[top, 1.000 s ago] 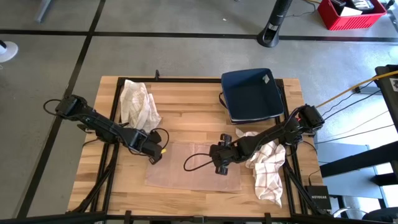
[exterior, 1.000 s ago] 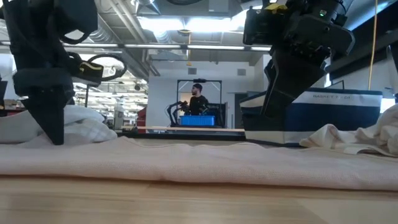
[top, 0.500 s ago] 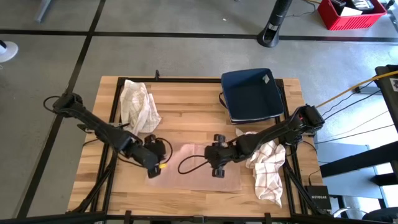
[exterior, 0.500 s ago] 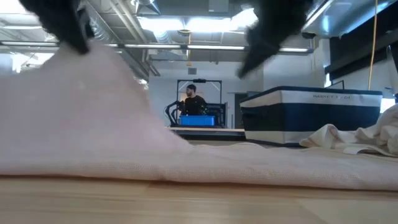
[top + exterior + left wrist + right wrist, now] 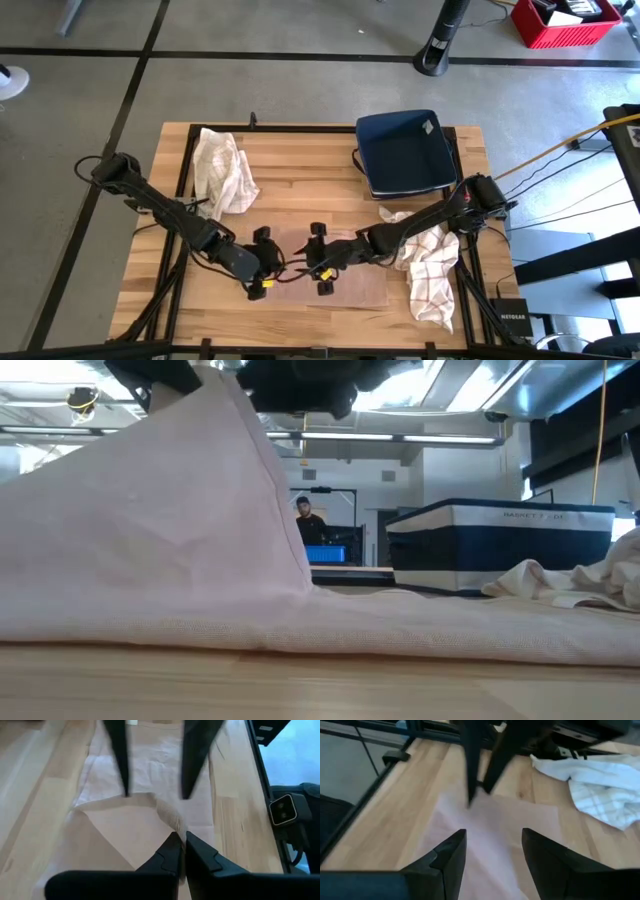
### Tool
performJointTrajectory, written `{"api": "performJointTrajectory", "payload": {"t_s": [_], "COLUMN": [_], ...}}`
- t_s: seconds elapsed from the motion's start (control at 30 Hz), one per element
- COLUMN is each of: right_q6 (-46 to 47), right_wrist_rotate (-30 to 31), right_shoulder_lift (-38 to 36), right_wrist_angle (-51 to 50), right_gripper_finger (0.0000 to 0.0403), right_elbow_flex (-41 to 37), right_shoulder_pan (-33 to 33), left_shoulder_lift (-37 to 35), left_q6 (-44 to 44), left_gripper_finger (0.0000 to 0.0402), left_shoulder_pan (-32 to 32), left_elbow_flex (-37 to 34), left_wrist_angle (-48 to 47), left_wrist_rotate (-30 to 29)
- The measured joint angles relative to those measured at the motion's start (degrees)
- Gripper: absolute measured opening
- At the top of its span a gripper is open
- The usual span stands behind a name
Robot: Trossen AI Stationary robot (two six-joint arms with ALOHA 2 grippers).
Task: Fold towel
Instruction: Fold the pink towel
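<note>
My right gripper grabs the pink towel by its corner next, to stretch it open between both grippers.
A pale pink towel lies on the wooden table, its left part raised into a peak. At that peak my left gripper is shut on the cloth. Facing it from the right, my right gripper hovers above the towel's middle. Its fingers are open with nothing between them. The towel's right part rests flat on the table. My left gripper pinches a raised bit of the towel's left part between its two fingertips, slanting down from the table's left. Whether it has one layer or several, I cannot tell. The cloth slopes down from the fingers like a tent, and the rest lies on the table.
A crumpled white cloth lies at the back left. A checked white cloth lies bunched by the right edge. At the back right stands a dark blue bin. Bare wood shows behind the towel.
My left gripper has taken hold of the towel's left part, risen, and gone toward the table's right and near edges. That part has lifted into a peak while the right part stayed flat. My right gripper has gone toward the left, up over the towel.
</note>
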Motion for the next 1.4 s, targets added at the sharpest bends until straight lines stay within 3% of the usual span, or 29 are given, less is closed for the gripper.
{"api": "performJointTrajectory", "payload": {"t_s": [0.13, 0.27, 0.4, 0.5, 0.63, 0.7, 1.1, 1.4], "right_q6": [0.2, 0.4, 0.0, -0.7, -3.9, -5.6, -5.5, 6.6], "right_wrist_rotate": [-1.6, -8.4, -9.0, -8.5, -8.0, -7.7, 6.5, 16.2], "right_shoulder_lift": [0.1, 1.6, 3.7, 4.1, 3.9, 3.7, -5.8, -8.1], "right_wrist_angle": [0.5, 5.6, 6.4, 6.1, 7.0, 6.7, -15.1, -27.3], "right_gripper_finger": [0.0195, 0.0195, 0.0186, 0.0144, 0.0038, 0.0012, 0.0003, 0.0002], "right_elbow_flex": [0.0, 0.0, 0.0, 0.0, 0.0, 0.0, 3.0, 2.9], "right_shoulder_pan": [-1.1, -1.5, -1.4, -1.4, -1.4, -1.4, 6.7, 19.3], "left_shoulder_lift": [0.1, 0.1, 0.2, 0.2, 0.1, 0.2, -0.9, -0.9], "left_q6": [0.7, 2.4, 4.5, 4.5, 3.8, 3.6, -1.5, -9.5], "left_gripper_finger": [0.0012, 0.0012, 0.0013, 0.0013, 0.0013, 0.0017, 0.0141, 0.0147], "left_shoulder_pan": [-0.1, -0.1, -0.1, -0.1, 0.3, 1.2, 4.3, 0.8], "left_elbow_flex": [0.0, 0.0, 0.0, 0.0, 0.0, 0.0, 2.6, 2.5], "left_wrist_angle": [1.4, 3.6, 5.1, 4.7, 4.8, 4.6, -13.5, -23.0], "left_wrist_rotate": [0.9, 1.1, 1.2, 1.1, 1.0, 1.0, 4.6, 4.7]}}
